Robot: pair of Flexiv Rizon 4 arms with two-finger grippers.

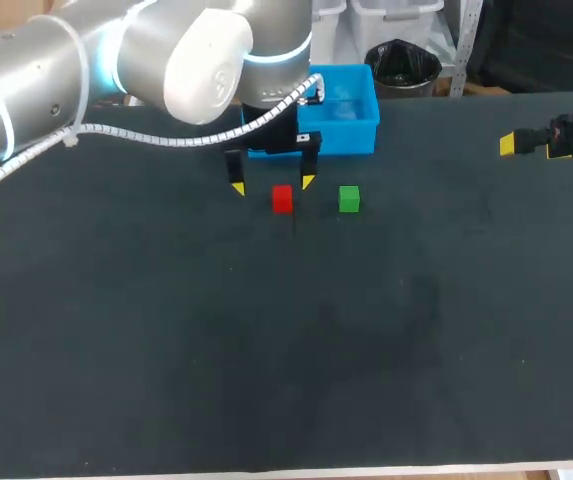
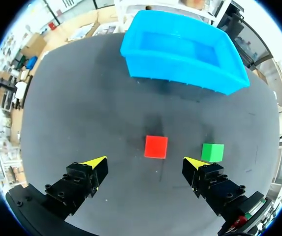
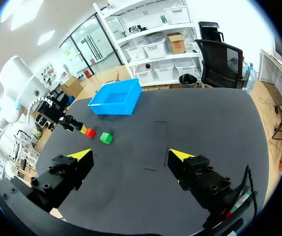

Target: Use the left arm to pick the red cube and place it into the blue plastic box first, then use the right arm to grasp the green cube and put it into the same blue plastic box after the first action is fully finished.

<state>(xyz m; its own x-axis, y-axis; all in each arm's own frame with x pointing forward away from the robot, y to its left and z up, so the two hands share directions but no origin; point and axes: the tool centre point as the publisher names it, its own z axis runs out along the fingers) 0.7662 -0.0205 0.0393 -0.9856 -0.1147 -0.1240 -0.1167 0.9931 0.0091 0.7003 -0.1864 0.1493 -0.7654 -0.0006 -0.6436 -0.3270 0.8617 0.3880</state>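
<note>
Next, my left gripper grabs the red cube (image 1: 282, 198) by its opposite sides to place it into the blue plastic box (image 1: 338, 120).
The red cube (image 1: 282, 198) (image 2: 156, 146) (image 3: 90, 132) rests on the black table, just in front of the blue plastic box (image 1: 338, 120) (image 2: 182, 49) (image 3: 116, 97). My left gripper (image 1: 272, 185) (image 2: 145, 162) hangs open just above it, one yellow tip on each side, touching nothing. The green cube (image 1: 349, 199) (image 2: 212, 152) (image 3: 106, 138) sits right of the red one, just outside the left gripper's finger. My right gripper (image 1: 534, 145) (image 3: 130, 156) is open and empty at the table's far right. The box looks empty.
The black table (image 1: 286, 350) stretches wide in front of the cubes and between the two arms. A short dark line mark (image 1: 293, 226) lies on the mat near the red cube. The box stands at the table's back edge.
</note>
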